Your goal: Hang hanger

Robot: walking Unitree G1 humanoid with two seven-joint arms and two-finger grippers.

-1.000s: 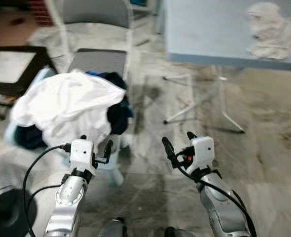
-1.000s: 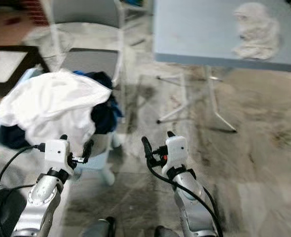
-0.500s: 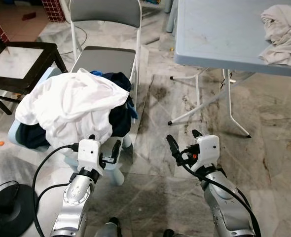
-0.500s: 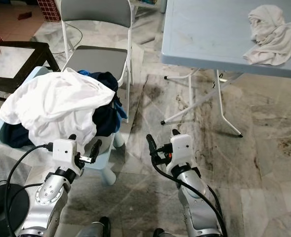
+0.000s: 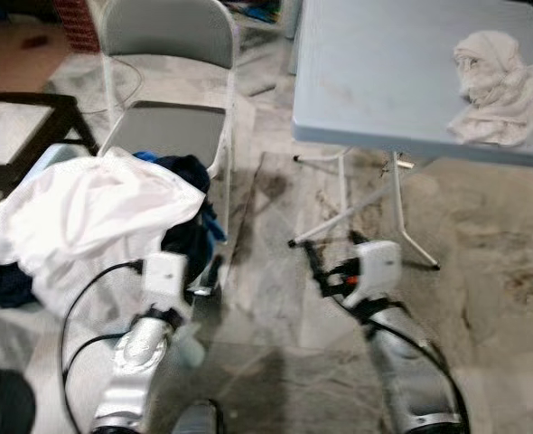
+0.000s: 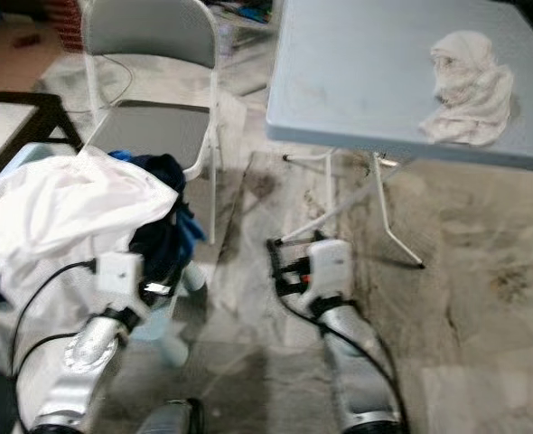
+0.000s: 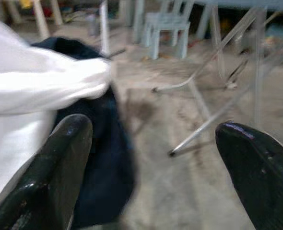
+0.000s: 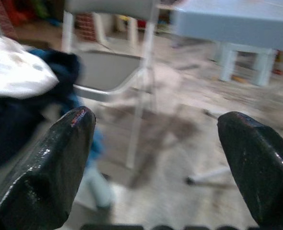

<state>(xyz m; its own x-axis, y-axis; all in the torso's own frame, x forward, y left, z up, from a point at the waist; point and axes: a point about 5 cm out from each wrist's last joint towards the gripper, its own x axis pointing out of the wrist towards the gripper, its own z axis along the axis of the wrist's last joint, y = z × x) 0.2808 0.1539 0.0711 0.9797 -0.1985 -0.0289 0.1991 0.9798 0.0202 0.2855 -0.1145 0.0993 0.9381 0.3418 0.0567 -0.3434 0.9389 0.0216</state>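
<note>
My left gripper grabs the white garment (image 5: 77,217) by its jutting edge fold (image 5: 191,194) next, since the rest of the garment lies slack over the heap.
My left gripper (image 5: 190,271) is held low in front of me, open, with nothing between its fingers. It hangs just beside a heap of laundry: a white garment (image 5: 77,217) draped over dark blue clothes (image 5: 190,226). In the left wrist view the same white and dark blue cloth (image 7: 60,110) lies close behind one finger (image 7: 50,172). My right gripper (image 5: 331,249) is also open and holds nothing, above bare marble floor near the table legs (image 5: 397,212). The right wrist view looks past its fingers (image 8: 50,167) toward the chair.
A grey folding chair (image 5: 163,127) stands behind the laundry. A blue-grey folding table (image 5: 384,72) at the right carries a crumpled pale cloth (image 5: 492,86). A dark wooden chair (image 5: 14,117) is at the far left. The picture is blurred.
The whole picture has shifted and blurred again, so the camera has moved. Both arms keep the same pose in front of me, grippers still open.
</note>
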